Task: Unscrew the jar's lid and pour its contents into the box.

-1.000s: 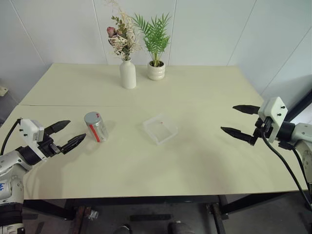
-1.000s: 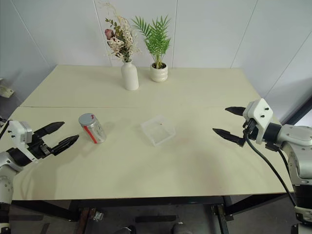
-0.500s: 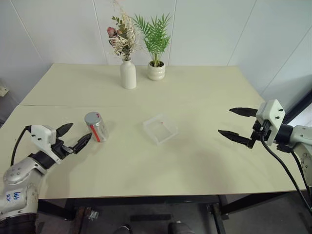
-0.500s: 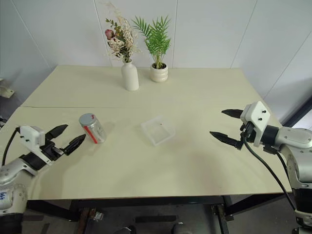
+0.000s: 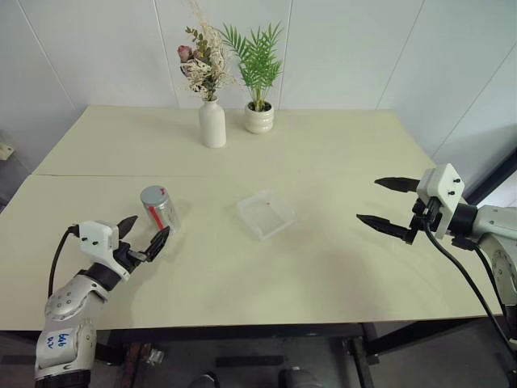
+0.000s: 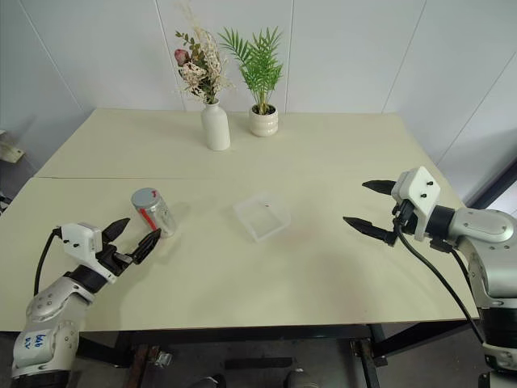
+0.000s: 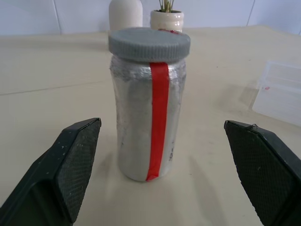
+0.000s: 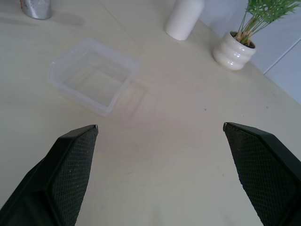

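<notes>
My left gripper needs to move toward the jar before it closes, because bare tabletop shows between my fingers and the jar's silvery side [image 5: 163, 217] [image 7: 146, 117].
The jar [image 5: 160, 209] stands upright on the left half of the table, silvery inside, with a red strip down its side [image 7: 149, 108]. Its grey lid [image 7: 149, 44] is screwed on top. The contents are hidden. My left gripper [image 5: 142, 235] is open just in front of the jar, fingers apart, short of touching it. The clear box [image 5: 266, 213] lies empty near the table's middle, also seen in the right wrist view [image 8: 93, 75]. My right gripper [image 5: 384, 203] hovers open above the right side of the table, pointing toward the box.
A white vase [image 5: 212, 122] with dried flowers and a ribbed white pot [image 5: 259, 117] with a green plant stand at the back centre. The pale table [image 5: 323, 267] has a seam running across its left half.
My left gripper has moved right and down toward the jar, its wrist turning to face it. The right gripper has moved slightly left; the jar and box have stayed put.
</notes>
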